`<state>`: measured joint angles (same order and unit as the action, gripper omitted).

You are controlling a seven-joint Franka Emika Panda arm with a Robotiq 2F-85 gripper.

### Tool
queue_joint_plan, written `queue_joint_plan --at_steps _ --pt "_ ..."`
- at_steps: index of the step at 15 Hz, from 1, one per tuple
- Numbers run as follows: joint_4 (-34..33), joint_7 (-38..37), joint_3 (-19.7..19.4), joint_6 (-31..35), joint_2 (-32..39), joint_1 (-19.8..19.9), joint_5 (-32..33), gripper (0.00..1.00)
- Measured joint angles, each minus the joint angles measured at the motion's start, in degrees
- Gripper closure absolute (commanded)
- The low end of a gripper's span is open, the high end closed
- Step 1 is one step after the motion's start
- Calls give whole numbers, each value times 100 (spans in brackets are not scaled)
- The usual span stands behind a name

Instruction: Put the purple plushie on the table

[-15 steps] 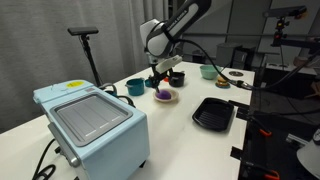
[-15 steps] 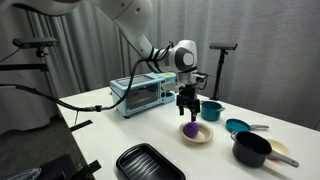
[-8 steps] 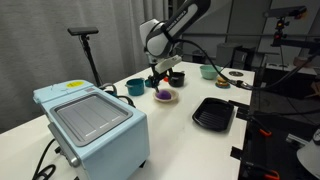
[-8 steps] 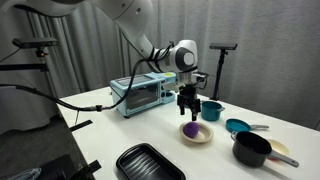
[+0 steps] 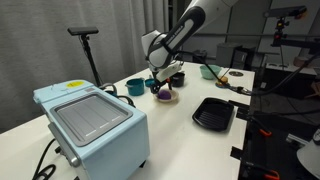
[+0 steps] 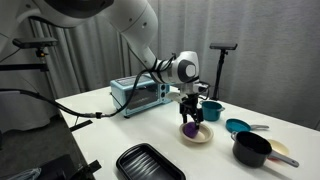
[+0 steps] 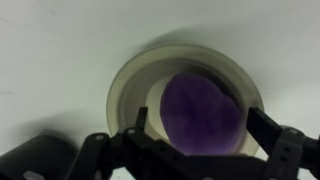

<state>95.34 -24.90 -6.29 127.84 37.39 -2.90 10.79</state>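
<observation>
My gripper should reach slightly farther out from my base next, then close on the purple plushie [image 5: 165, 95]. In the wrist view my open fingers are on either side of the plushie in the bowl.
The purple plushie [image 7: 203, 112] lies in a small beige round bowl [image 7: 130, 85] on the white table [image 7: 60, 50]. In the wrist view my gripper [image 7: 203, 122] is open, with one finger on each side of the plushie, not touching it. In both exterior views the gripper [image 5: 163, 90] [image 6: 192, 120] is lowered right over the bowl [image 6: 204, 137], and the plushie [image 5: 165, 95] [image 6: 189, 129] shows as a purple lump between the fingers.
A light-blue toaster oven [image 5: 90, 120] stands at one end of the table [image 5: 180, 140]. A black ridged tray [image 5: 213, 113] [image 6: 150, 162] lies near the bowl. A teal pot, a small teal pan [image 6: 238, 127] and a dark pot [image 6: 250, 149] stand around it.
The gripper has come down from just above the bowl to around the plushie. The plushie and the bowl have not moved.
</observation>
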Motion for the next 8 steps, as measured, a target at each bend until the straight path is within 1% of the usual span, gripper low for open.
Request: queue_joint_plan --at_steps 1,2,5,8 --pt "-119 2 -57 55 125 3 0 26" --pt "-233 2 -101 96 237 9 0 32" --pt "-446 -4 -150 161 458 7 -3 58" --pt "-511 -36 -150 161 522 -46 -4 77"
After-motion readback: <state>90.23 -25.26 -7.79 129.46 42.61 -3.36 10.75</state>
